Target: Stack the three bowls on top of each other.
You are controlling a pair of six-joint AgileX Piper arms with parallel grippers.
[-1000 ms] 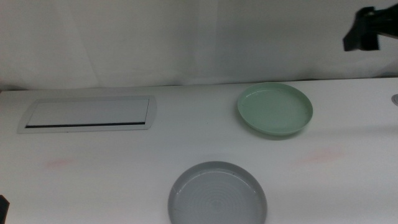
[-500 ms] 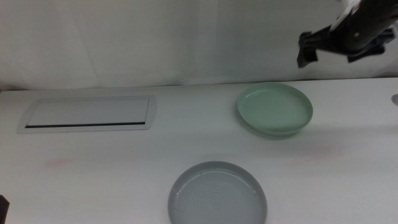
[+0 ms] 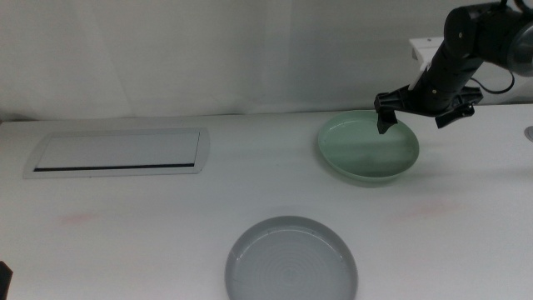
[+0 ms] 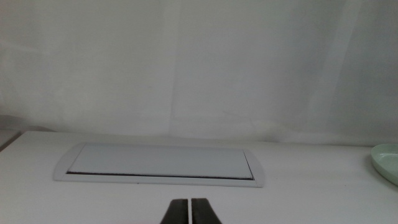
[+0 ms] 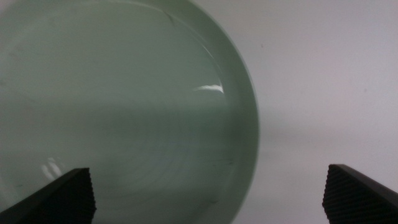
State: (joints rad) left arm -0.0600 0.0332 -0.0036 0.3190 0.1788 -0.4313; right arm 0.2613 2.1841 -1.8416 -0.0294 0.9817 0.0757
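The green bowl spreads wider than my open fingers, so my right gripper next needs to hold it by its thin raised rim [image 3: 415,137] [image 5: 249,168] to stack it.
The pale mint green bowl [image 3: 368,147] sits on the table at the back right. My right gripper [image 3: 418,112] hangs just above the bowl's far right rim, jaws wide open and holding nothing. In the right wrist view the green bowl [image 5: 118,106] fills most of the picture, and the right gripper [image 5: 207,173] straddles its rim edge. The grey bowl [image 3: 291,262] lies at the front centre. The white bowl is out of view. My left gripper [image 4: 191,211] waits low at the front left with its jaws shut.
A flat white rectangular panel [image 3: 117,152] with a dark slot lies at the back left, also seen as the panel [image 4: 158,165] ahead of the left wrist. A white curtain backs the table. A small sliver of the green bowl [image 4: 387,162] shows from the left wrist.
My right arm has swung down and leftward from the upper right corner, and its open gripper now hovers over the green bowl's rim. The bowls and the left arm have not moved.
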